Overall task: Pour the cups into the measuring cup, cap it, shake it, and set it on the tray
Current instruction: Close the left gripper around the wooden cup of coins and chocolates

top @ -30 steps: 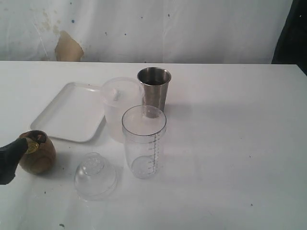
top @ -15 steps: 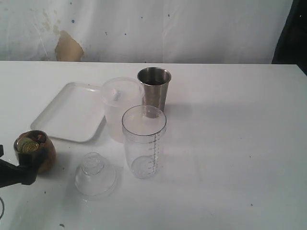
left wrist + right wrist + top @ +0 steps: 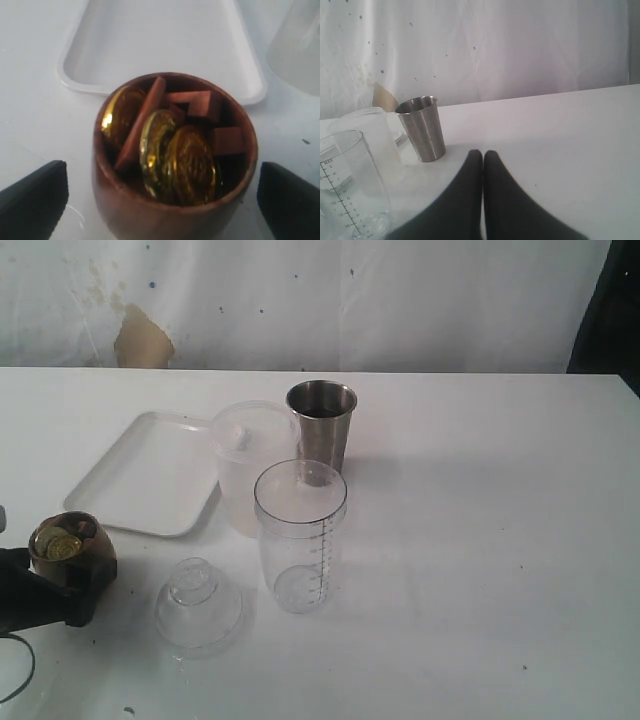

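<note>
The robot's fingers are low over the table on both sides of the brown wood-grain cup, so the left gripper should close on the cup.
The brown wood-grain cup (image 3: pixel 72 552) (image 3: pixel 175 210) stands at the front left, filled with gold coins (image 3: pixel 192 162) and brown blocks. My left gripper (image 3: pixel 62 592) (image 3: pixel 161 192) is open, one finger on each side of the cup with gaps showing. The clear measuring cup (image 3: pixel 300 535) (image 3: pixel 347 185) stands upright in the middle, and its dome cap (image 3: pixel 198 605) lies beside it. Behind it stands the steel tumbler (image 3: pixel 321 430) (image 3: pixel 422 128). The white tray (image 3: pixel 150 475) (image 3: pixel 160 40) lies at the back left. My right gripper (image 3: pixel 482 153) is shut and holds nothing; the exterior view does not show it.
A wider frosted plastic cup (image 3: pixel 248 465) (image 3: pixel 367 135) stands between the tray and the steel tumbler, close behind the measuring cup. A white wall with a brown stain (image 3: pixel 142 338) backs the table.
My left gripper has dropped from the wooden cup's rim and moved in low, so its fingers now straddle the cup. The cups, cap and tray have not moved.
</note>
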You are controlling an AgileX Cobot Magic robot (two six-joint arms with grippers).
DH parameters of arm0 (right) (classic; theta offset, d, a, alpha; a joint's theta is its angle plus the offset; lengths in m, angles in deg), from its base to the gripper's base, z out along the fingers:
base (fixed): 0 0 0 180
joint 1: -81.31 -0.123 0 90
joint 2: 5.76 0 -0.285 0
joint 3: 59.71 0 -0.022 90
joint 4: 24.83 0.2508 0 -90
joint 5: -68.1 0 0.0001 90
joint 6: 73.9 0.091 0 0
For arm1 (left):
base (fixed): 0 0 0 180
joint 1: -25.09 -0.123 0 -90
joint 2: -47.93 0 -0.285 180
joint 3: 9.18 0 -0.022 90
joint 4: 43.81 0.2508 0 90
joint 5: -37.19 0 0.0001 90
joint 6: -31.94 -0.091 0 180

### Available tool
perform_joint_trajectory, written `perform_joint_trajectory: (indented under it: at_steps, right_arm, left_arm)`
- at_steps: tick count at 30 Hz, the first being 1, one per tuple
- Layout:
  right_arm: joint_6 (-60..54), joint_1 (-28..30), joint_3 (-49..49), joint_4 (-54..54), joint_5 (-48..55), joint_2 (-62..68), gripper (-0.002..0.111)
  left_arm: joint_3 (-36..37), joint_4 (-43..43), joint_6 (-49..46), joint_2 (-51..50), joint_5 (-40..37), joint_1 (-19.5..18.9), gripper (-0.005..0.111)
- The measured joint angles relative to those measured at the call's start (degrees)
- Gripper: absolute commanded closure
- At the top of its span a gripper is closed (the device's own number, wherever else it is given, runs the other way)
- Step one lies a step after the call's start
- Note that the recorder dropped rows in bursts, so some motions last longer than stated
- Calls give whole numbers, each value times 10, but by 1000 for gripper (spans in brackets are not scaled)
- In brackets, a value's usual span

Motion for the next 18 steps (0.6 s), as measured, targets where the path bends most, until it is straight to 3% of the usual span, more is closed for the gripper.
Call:
perform_joint_trajectory:
  at_steps: [4, 10, 18]
  right_arm:
    - [0, 0, 0, 0, 0, 0, 108]
    - [0, 0, 0, 0, 0, 0, 108]
    - [0, 0, 0, 0, 0, 0, 108]
  left_arm:
    - [-1, 1, -9, -2, 20, 0, 11]
    - [-1, 1, -13, -4, 26, 0, 36]
    - [-33, 18, -16, -31, 2, 0, 21]
